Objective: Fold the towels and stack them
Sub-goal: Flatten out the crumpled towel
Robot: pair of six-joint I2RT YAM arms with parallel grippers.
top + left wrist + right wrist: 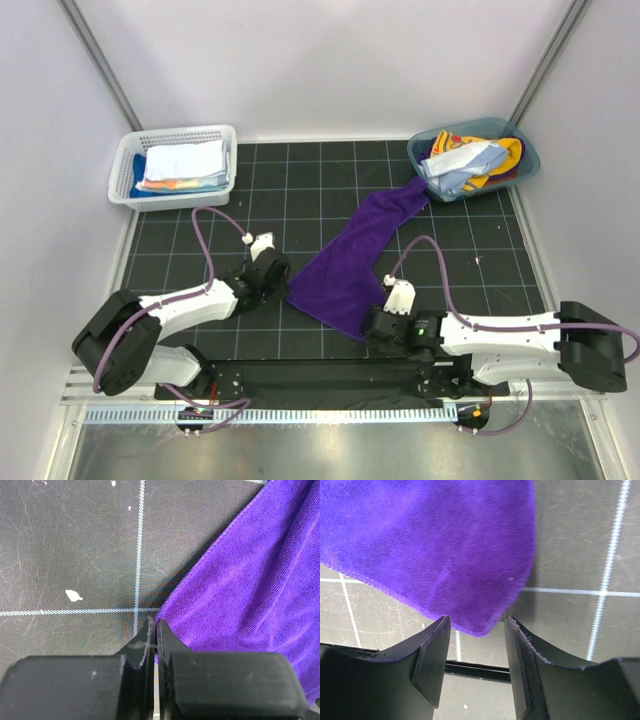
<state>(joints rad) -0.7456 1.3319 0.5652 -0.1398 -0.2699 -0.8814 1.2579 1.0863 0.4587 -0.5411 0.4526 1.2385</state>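
Note:
The purple towel needs to be spread flat and folded over, so my right gripper will next grab its loose near corner, opposite my left gripper's corner.
A deep purple towel lies stretched diagonally on the black grid mat, its far end draped over the teal tub's edge. My left gripper sits at the towel's left corner, and in the left wrist view it is shut with a sliver of the purple towel pinched between the jaws. My right gripper is at the towel's near corner. In the right wrist view it stands open, and the purple towel's tip lies loose just ahead of the fingers. More towels sit crumpled in the tub.
A white mesh basket at the back left holds folded pale and light blue towels. The teal tub stands at the back right. The mat's near edge and the black base rail run in front of both grippers.

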